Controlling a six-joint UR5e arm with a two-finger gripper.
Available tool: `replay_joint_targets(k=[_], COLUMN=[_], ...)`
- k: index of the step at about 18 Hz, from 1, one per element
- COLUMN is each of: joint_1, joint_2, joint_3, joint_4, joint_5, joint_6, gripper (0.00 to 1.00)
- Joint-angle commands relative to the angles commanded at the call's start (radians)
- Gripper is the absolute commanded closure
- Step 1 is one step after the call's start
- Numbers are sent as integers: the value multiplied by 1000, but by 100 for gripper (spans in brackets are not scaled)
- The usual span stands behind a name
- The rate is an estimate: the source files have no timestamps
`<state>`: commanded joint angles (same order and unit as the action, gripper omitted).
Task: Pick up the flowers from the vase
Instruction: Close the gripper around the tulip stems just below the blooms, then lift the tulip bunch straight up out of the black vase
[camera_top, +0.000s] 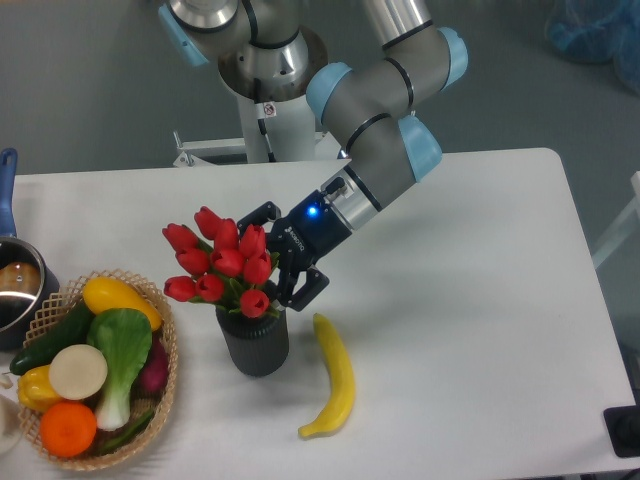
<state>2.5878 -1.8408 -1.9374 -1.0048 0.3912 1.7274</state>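
I will next grab the flowers (222, 263) by their stems just below the red blooms with my gripper, so I can lift them out of the vase (255, 342).
The flowers (222, 263), a bunch of red tulips with green leaves, stand in the vase (255, 342), a short dark ribbed cylinder on the white table. They lean to the left. My gripper (281, 256) comes in from the right at the height of the blooms, just above the vase mouth. It is open: one finger (258, 214) lies behind the bunch and the other finger (308, 288) lies in front, to the right of the lowest tulip. The stems between the fingers are hidden by the blooms and the gripper body.
A yellow banana (335, 378) lies just right of the vase. A woven basket (160, 330) of vegetables and fruit sits at the left front. A pot (15, 285) with a blue handle is at the left edge. The robot base (268, 120) stands behind the table.
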Motion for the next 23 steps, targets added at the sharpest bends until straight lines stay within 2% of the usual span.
replay_joint_targets(k=[1, 5, 6, 7, 16, 23], joint_1=[0, 0, 0, 2, 26, 51], joint_2=[0, 2, 2, 2, 12, 64], joint_3=[0, 0, 0, 0, 2, 29], joint_4=[0, -2, 0, -2, -5, -5], joint_5=[0, 0, -2, -2, -17, -80], joint_6=[-6, -11, -9, -9, -14, -115], gripper=[34, 55, 57, 65, 65, 65])
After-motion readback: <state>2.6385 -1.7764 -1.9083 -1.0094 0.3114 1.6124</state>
